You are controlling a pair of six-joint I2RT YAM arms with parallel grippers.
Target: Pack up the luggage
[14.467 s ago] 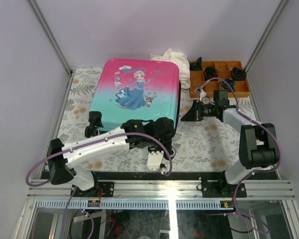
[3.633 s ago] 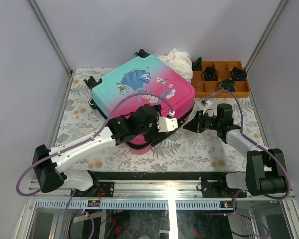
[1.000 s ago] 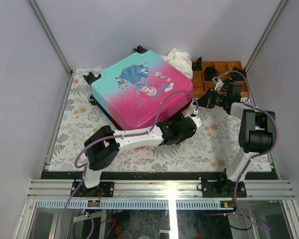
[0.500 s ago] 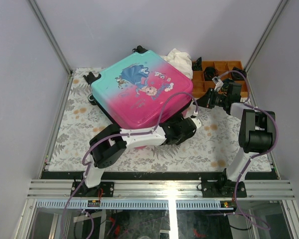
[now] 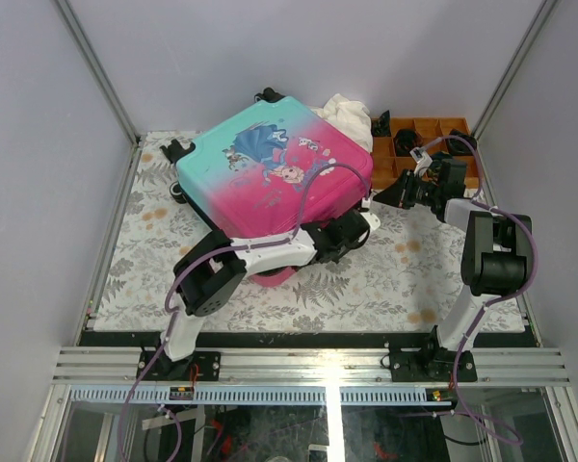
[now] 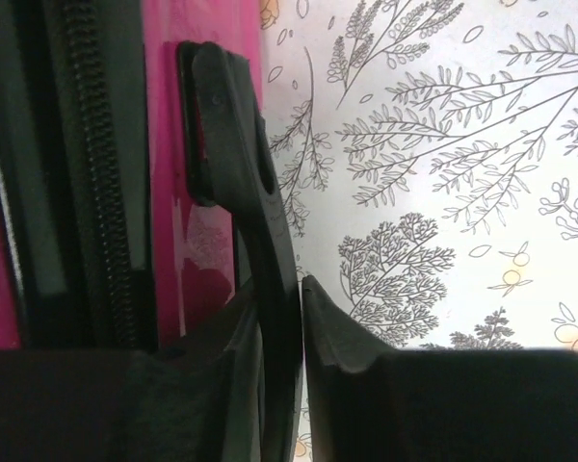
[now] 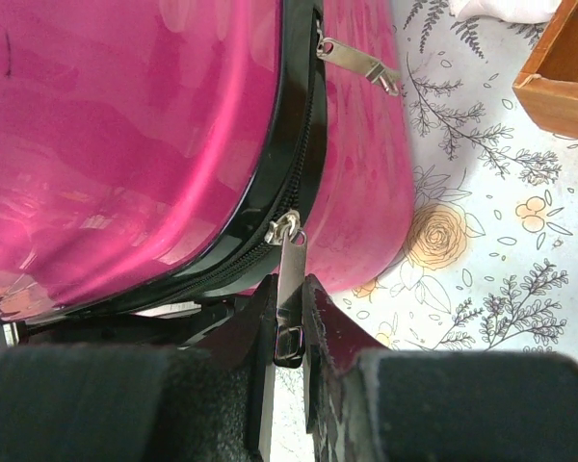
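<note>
My right gripper should keep hold of the zipper pull [image 7: 291, 279] for now and move about 8 cm back toward my base and about 6 cm to the left, until it reaches the second. A piece of seam parts them, so released now it would end at the corner of the luggage.
The luggage [image 5: 270, 168] lies shut on the floral table, its pink end nearest my grippers. My left gripper [image 5: 358, 223] is at its near right side. In the left wrist view my left gripper [image 6: 294, 308] is shut on the suitcase's black carry handle [image 6: 246, 164], beside the pink shell [image 6: 164, 192] and the black zipper. My right gripper [image 5: 387, 194] is at the suitcase's right corner. In the right wrist view my right gripper [image 7: 289, 318] is shut on a silver zipper pull [image 7: 291, 279] hanging from the zipper seam. A second silver pull [image 7: 356, 60] sticks out higher up the seam.
An orange compartment tray [image 5: 477, 175] with black items [image 5: 460, 142] stands at the back right; its corner shows in the right wrist view [image 7: 568, 77]. A white cloth [image 5: 342, 111] lies behind the suitcase. Grey walls close in the table on three sides.
My left gripper has moved down and right along the suitcase's near right side, and its elbow has swung in. The right arm has moved and the suitcase has turned.
</note>
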